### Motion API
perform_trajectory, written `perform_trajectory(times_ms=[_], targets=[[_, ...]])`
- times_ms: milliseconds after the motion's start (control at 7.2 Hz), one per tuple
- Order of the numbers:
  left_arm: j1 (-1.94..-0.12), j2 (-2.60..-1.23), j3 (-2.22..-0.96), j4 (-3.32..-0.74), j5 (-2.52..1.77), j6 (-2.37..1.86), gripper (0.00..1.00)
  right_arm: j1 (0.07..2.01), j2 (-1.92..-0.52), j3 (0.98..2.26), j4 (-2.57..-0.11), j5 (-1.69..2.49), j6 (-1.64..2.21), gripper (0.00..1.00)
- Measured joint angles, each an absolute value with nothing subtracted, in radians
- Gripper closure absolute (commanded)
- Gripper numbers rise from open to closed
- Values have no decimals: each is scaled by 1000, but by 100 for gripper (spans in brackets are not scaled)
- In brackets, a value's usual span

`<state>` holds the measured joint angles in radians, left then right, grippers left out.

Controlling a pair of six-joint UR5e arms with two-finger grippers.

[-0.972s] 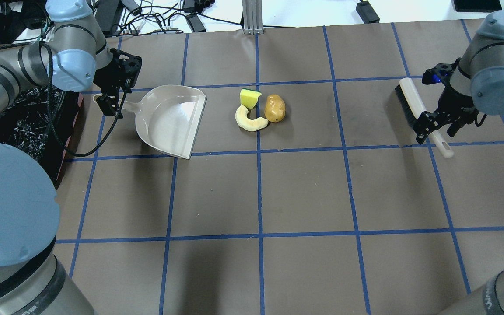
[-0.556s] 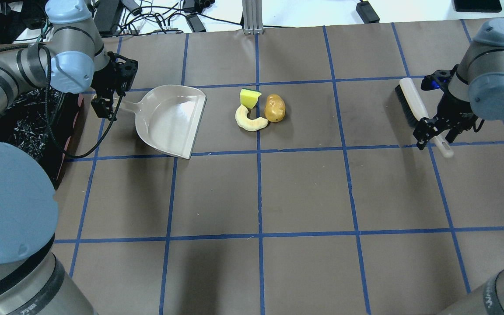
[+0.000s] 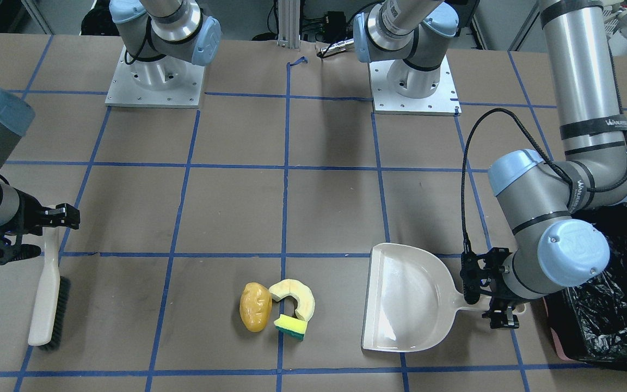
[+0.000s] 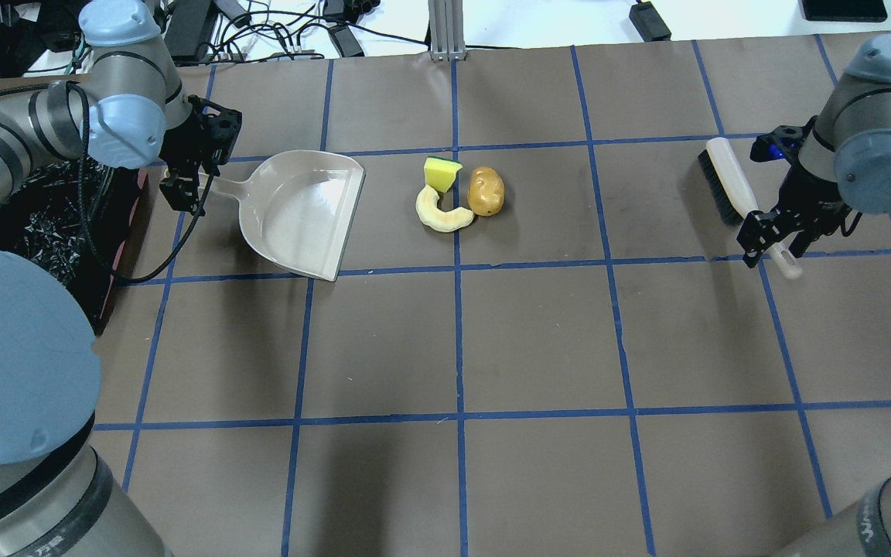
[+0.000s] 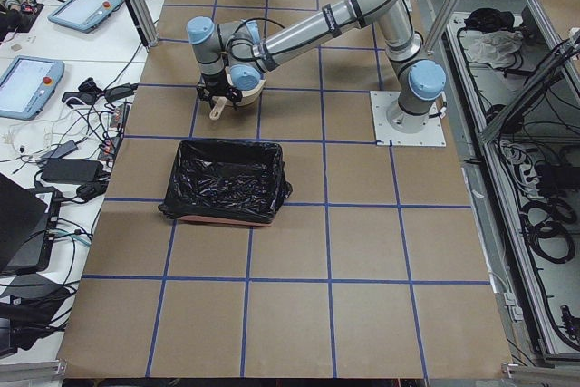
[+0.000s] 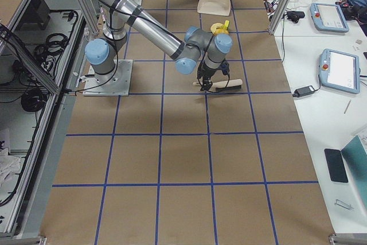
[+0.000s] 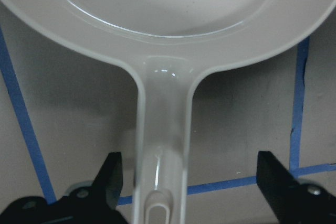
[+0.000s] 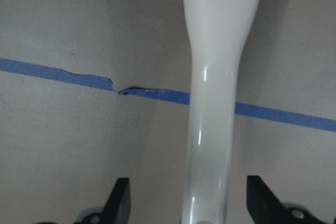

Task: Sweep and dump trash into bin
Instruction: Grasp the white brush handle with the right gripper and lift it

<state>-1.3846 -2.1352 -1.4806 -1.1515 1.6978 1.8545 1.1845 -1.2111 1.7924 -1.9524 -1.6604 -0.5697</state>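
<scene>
My right gripper should next take hold of the white brush by its handle (image 3: pixel 50 238), so that it can sweep the trash into the dustpan (image 3: pixel 406 297).
The trash lies together mid-table: a yellow-orange potato-like lump (image 4: pixel 486 191), a pale cream curved piece (image 4: pixel 439 215) and a yellow-and-green sponge block (image 4: pixel 442 172). The beige dustpan (image 4: pixel 298 213) lies to their left, mouth toward them. My left gripper (image 4: pixel 185 193) is open, its fingers either side of the dustpan handle (image 7: pixel 160 145) without touching it. The black-lined bin (image 4: pixel 35 224) stands just left of it. My right gripper (image 4: pixel 774 246) is open, straddling the white handle of the brush (image 4: pixel 728 182), as the right wrist view (image 8: pixel 191 203) shows.
The brown table is marked with a blue tape grid (image 4: pixel 457 340). Cables and power bricks (image 4: pixel 283 31) lie beyond the far edge. The two arm bases (image 3: pixel 155 76) stand on the robot's side. The bin's pinkish base (image 3: pixel 555 343) shows at its edge.
My left gripper has shifted slightly left toward the end of the dustpan handle. My right gripper has shifted slightly toward the end of the brush handle. Dustpan, brush and trash have not moved.
</scene>
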Motion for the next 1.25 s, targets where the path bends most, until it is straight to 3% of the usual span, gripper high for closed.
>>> perform_trajectory(times_ms=[139,278,417,556,694,1250], targets=[[-1385,-2134,-1484,-1150,1697,1863,40,1184,-1212,1792,-1953,-1660,-566,43],[-1385,-2133,-1490,-1146,1697,1867,69,1184,-1211,1792,-1951,-1659,-565,48],[-1386,-2131,-1497,-1140,1697,1869,87,1184,-1211,1792,-1950,-1658,-565,69],[-1387,-2130,-1501,-1136,1698,1869,90,1184,-1210,1791,-1952,-1658,-564,92],[-1387,-2127,-1502,-1134,1700,1870,98,1184,-1210,1790,-1952,-1658,-566,100],[-1397,-2130,-1492,-1134,1704,1853,100,1184,-1213,1783,-1943,-1658,-571,100]])
